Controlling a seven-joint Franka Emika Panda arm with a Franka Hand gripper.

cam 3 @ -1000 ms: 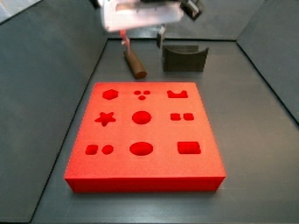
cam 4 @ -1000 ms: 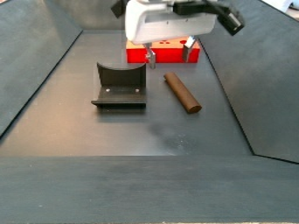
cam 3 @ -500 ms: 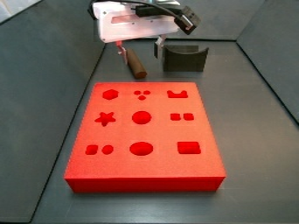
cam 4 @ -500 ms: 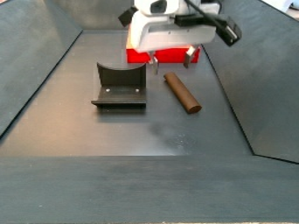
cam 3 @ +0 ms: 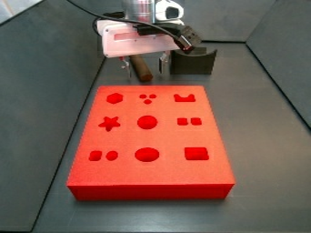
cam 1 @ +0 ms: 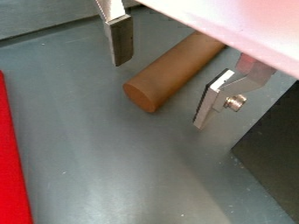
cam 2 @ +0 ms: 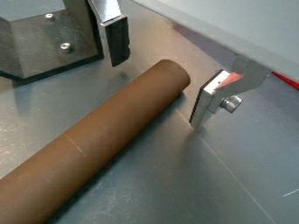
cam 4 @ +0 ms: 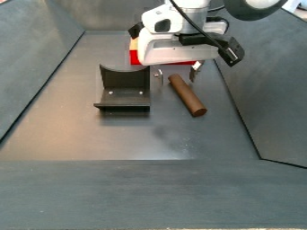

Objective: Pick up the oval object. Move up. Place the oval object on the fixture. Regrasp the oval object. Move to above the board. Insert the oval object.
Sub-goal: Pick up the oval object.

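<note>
My gripper grips the oval object by its one end (cam 3: 145, 75) next, to set the oval object on the dark fixture (cam 3: 192, 61).
The oval object (cam 1: 176, 72) (cam 2: 93, 140) is a brown rod lying flat on the grey floor, also seen in both side views (cam 3: 144, 68) (cam 4: 186, 94). My gripper (cam 1: 166, 72) (cam 2: 162, 70) is open and low over one end of it, one finger on each side, pads clear of the rod. From the side, the gripper (cam 3: 144, 62) (cam 4: 175, 75) hangs just above the rod's end. The dark fixture (cam 3: 192, 61) (cam 4: 124, 90) stands beside the rod. The red board (cam 3: 149, 138) lies nearer the front; behind the gripper only a strip of the board (cam 4: 142, 57) shows.
Dark sloping walls (cam 4: 42, 72) enclose the floor on both sides. The fixture's plate (cam 2: 41, 39) sits close to one finger. A red edge of the board (cam 1: 10, 157) runs along the wrist picture's border.
The gripper has come down from well above the floor until its open fingers straddle the rod's end. The rod, fixture and board have not moved.
</note>
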